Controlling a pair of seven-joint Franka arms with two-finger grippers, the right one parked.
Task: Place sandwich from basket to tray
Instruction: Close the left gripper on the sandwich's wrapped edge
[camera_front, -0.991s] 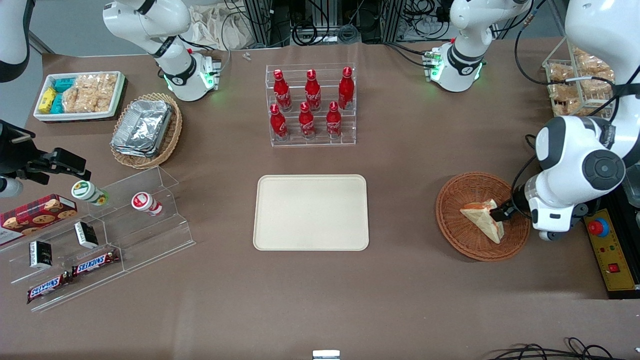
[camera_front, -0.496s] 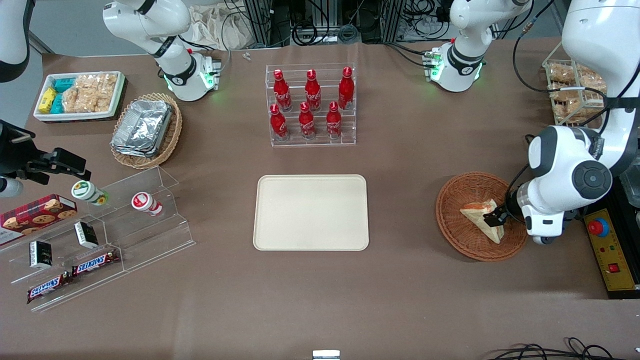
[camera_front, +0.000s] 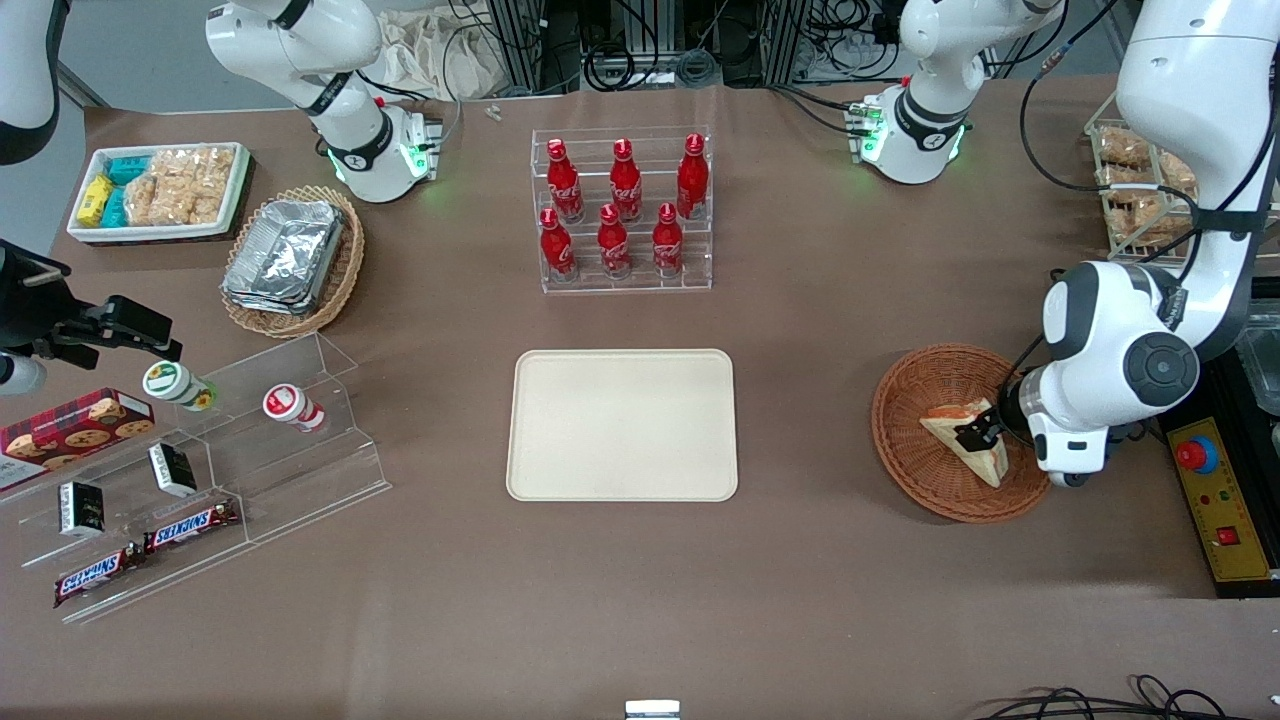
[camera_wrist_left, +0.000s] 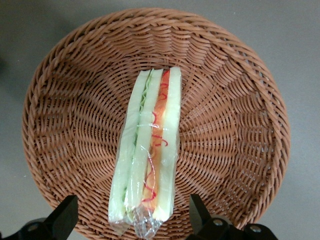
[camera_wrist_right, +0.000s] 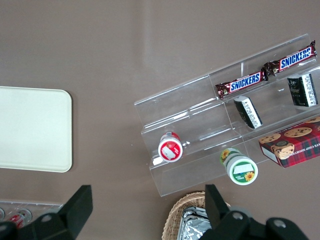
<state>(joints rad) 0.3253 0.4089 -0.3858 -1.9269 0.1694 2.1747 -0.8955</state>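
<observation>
My gripper grabs the sandwich by its gathered-wrap end (camera_wrist_left: 143, 214) next, to place it from the basket onto the cream tray.
The sandwich (camera_front: 986, 463), a plastic-wrapped white-bread wedge with red, orange and green filling, lies in the round orange-brown wicker basket (camera_front: 905, 455) toward the working arm's end of the table. My gripper (camera_front: 975, 432) hangs low over the sandwich and is open. In the left wrist view the sandwich (camera_wrist_left: 150, 150) lies lengthwise in the basket (camera_wrist_left: 240, 150), and my gripper (camera_wrist_left: 132, 220) straddles its near end, with one black fingertip (camera_wrist_left: 65, 215) on each side and a gap to the wrap. The cream tray (camera_front: 622, 425) sits bare at the table's middle.
A yellow control box with a red button (camera_front: 1196, 455) lies beside the basket. A wire rack of bagged snacks (camera_front: 1135, 190) stands farther back. A clear rack of red bottles (camera_front: 622, 210) stands farther from the camera than the tray. An acrylic snack shelf (camera_front: 200, 470) is at the parked arm's end.
My gripper has come down with only a slight sideways shift, and is now over the sandwich's near end. The sandwich and basket have not moved.
</observation>
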